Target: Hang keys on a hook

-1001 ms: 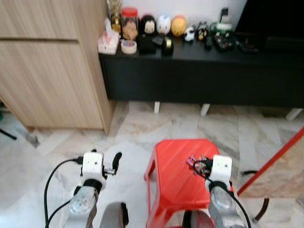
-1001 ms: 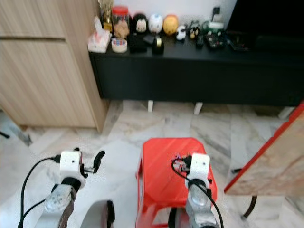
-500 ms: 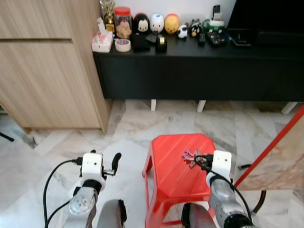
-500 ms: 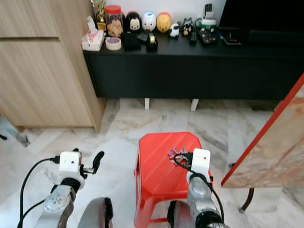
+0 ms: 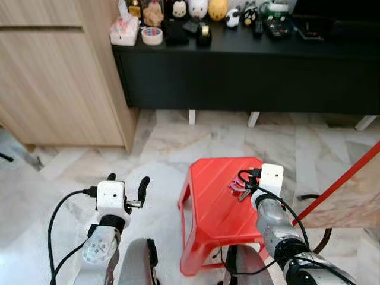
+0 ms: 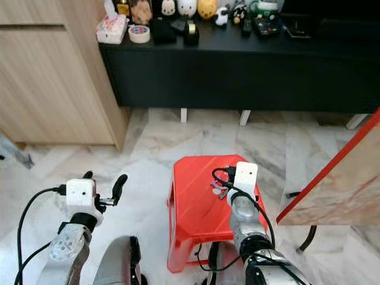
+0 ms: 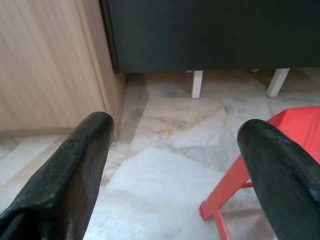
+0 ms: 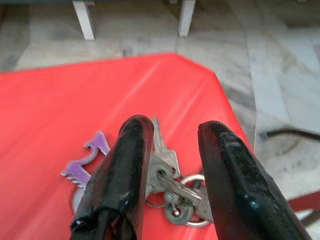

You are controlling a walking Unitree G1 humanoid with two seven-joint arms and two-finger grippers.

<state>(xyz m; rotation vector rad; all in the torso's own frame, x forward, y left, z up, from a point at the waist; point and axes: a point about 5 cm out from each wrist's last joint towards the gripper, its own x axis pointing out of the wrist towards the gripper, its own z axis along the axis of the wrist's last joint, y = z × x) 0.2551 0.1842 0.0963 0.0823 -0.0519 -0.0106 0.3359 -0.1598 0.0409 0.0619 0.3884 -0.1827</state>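
Note:
I need to grab the bunch (image 5: 240, 190) (image 8: 180, 195) by a long key's tip with my right gripper next. Then the keys can hang on a hook.
A bunch of keys (image 8: 172, 192) with a purple charm (image 8: 85, 167) lies on the top of a red plastic stool (image 5: 208, 208). My right gripper (image 8: 175, 131) is low over the stool and open, one black finger on each side of the keys (image 5: 237, 187). The keys rest flat on the stool between the fingers. My left gripper (image 5: 126, 181) is held out over the marble floor to the left of the stool. It is open, with nothing between its fingers (image 7: 90, 150).
A long black console (image 5: 249, 65) with figurines, tape and small items stands ahead against the wall. A wooden cabinet (image 5: 53, 77) is at the left. A marble-topped table with a red edge (image 5: 350, 190) is close on the right. The table's dark, curved legs stand on the floor.
The camera has tipped down and come closer to the stool. My right gripper has reached forward and now straddles the keys. The left arm holds the same pose.

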